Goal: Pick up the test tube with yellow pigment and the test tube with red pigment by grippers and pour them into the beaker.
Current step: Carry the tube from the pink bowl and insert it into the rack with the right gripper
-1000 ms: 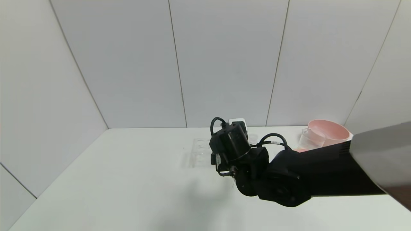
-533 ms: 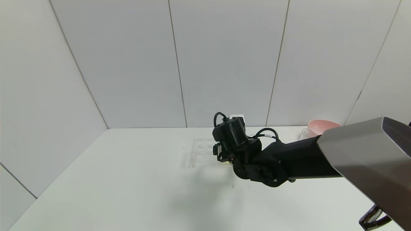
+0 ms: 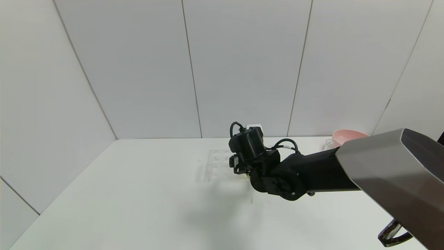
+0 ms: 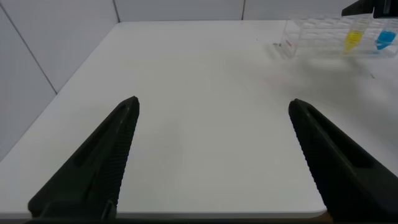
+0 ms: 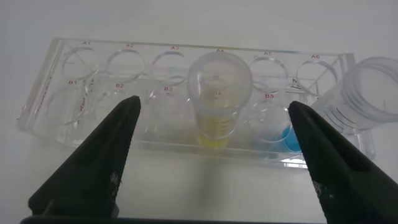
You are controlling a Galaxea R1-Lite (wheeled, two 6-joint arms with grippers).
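Next, my right gripper grabs the yellow test tube's body just below the tube's rim (image 5: 217,112), to pour the yellow pigment into the beaker.
The test tube with yellow pigment (image 5: 217,93) stands upright in a clear rack (image 5: 56,93), in the near row. My right gripper (image 5: 214,102) hovers open just short of the rack, its jaws wide to either side of that tube and touching nothing. The yellow liquid (image 4: 352,40) also shows far off in the left wrist view. The test tube with red pigment is out of view. Only a sliver of the beaker (image 3: 328,142) shows behind my right arm (image 3: 298,172). My left gripper (image 4: 214,102) is open over bare table, far from the rack.
A second ridged-top tube (image 5: 373,87) stands at the rack's end, with blue liquid (image 5: 287,137) low inside it. A pink bowl (image 3: 347,134) sits at the table's back right. White wall panels close off the back and sides.
My right arm has moved slightly down and in over the table, and its wrist has edged back and slightly left toward the rack. The arm now covers most of the beaker and bowl.
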